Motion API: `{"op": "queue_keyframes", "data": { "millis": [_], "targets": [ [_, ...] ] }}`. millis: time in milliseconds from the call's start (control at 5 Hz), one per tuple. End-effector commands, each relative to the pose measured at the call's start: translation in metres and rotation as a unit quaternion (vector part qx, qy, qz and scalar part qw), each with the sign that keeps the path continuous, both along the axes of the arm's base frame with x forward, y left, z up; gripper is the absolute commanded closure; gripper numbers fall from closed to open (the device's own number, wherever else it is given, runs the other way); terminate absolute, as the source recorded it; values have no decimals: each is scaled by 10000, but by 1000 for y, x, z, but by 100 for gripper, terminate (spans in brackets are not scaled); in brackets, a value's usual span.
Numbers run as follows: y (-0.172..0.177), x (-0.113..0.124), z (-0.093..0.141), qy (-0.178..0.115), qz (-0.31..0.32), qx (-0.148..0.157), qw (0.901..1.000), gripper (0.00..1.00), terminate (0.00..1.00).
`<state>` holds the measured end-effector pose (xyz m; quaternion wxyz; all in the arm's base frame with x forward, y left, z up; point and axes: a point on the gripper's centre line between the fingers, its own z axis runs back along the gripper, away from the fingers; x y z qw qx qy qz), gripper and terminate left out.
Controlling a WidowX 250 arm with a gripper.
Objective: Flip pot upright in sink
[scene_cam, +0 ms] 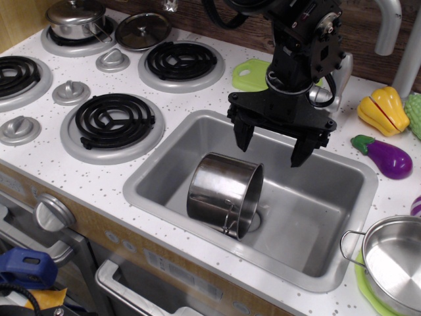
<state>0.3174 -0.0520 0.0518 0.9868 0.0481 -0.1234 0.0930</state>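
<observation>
Next, my gripper grabs the steel pot by its rim [262, 172] to turn the pot upright in the sink.
The shiny steel pot [222, 193] lies on its side in the grey sink [197, 124], its mouth facing right toward the drain, a wire loop handle showing at its lower rim. My gripper [273, 145] hangs open above the sink, just up and to the right of the pot. Its two black fingers point down and hold nothing. There is a gap between the fingertips and the pot.
A wide shallow steel pan [393, 262] sits at the sink's right front corner. A toy eggplant [385, 157] and yellow pepper [383, 109] lie to the right. Stove burners [112, 120] and a small lidded pot [75, 18] are to the left. A faucet [391, 23] stands behind.
</observation>
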Motion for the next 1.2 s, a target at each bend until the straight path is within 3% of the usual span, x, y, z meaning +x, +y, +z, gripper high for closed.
{"op": "queue_keyframes", "data": {
  "millis": [0, 200, 400, 600, 1000],
  "targets": [
    [0, 0, 0, 0, 0, 0, 10000, 0, 0],
    [-5, -1, -5, 130, -246, 878, 9957, 0, 0],
    [-8, -2, -13, 304, -471, 2008, 9780, 0, 0],
    [-11, -1, -17, 327, -484, 2378, 9696, 0, 0],
    [1, -4, -23, 243, -424, 2766, 9597, 0, 0]
  ]
}}
